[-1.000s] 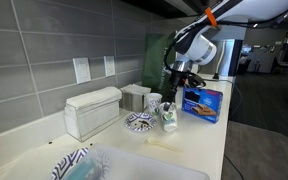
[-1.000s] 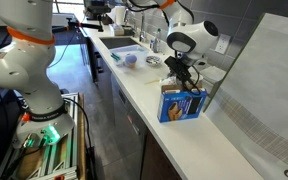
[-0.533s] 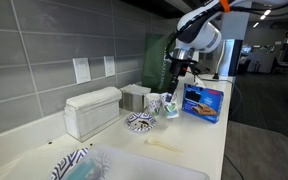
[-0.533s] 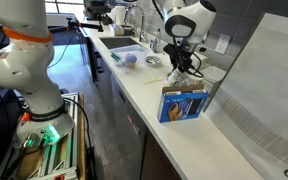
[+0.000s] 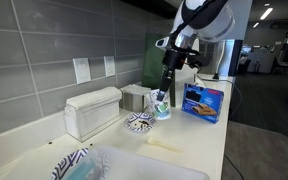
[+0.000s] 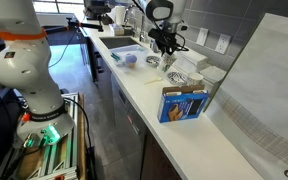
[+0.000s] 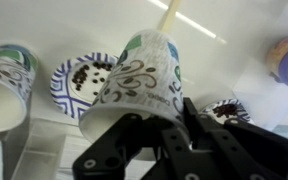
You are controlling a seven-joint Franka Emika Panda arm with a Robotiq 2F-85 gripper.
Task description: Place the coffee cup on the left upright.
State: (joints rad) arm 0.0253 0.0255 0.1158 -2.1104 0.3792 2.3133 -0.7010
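The coffee cup (image 5: 162, 107) hangs above the counter, so my gripper should keep holding it before opening. The cup would fall tilted beside the patterned bowl if I opened now.
My gripper (image 5: 165, 88) is shut on the coffee cup (image 5: 162, 107), a white paper cup with a dark printed pattern, and holds it in the air above the counter. In the wrist view the coffee cup (image 7: 139, 72) sits between my fingers (image 7: 160, 112), tilted with its base pointing away. In an exterior view my gripper (image 6: 167, 47) hangs over the counter with the cup (image 6: 170, 60) below it. A similar pale cup (image 7: 4, 82) lies at the left of the wrist view.
A low blue-and-white patterned bowl (image 5: 139, 122) (image 7: 79, 80) lies below the cup, and another patterned piece (image 7: 229, 110) is at the right. A blue box (image 5: 203, 102) (image 6: 184, 103) stands close by. A white dispenser (image 5: 92, 110) sits by the tiled wall. A cream-coloured plastic spoon lies on the counter.
My gripper has risen from the counter with the coffee cup in it and moved away from the blue box, toward the patterned bowl.
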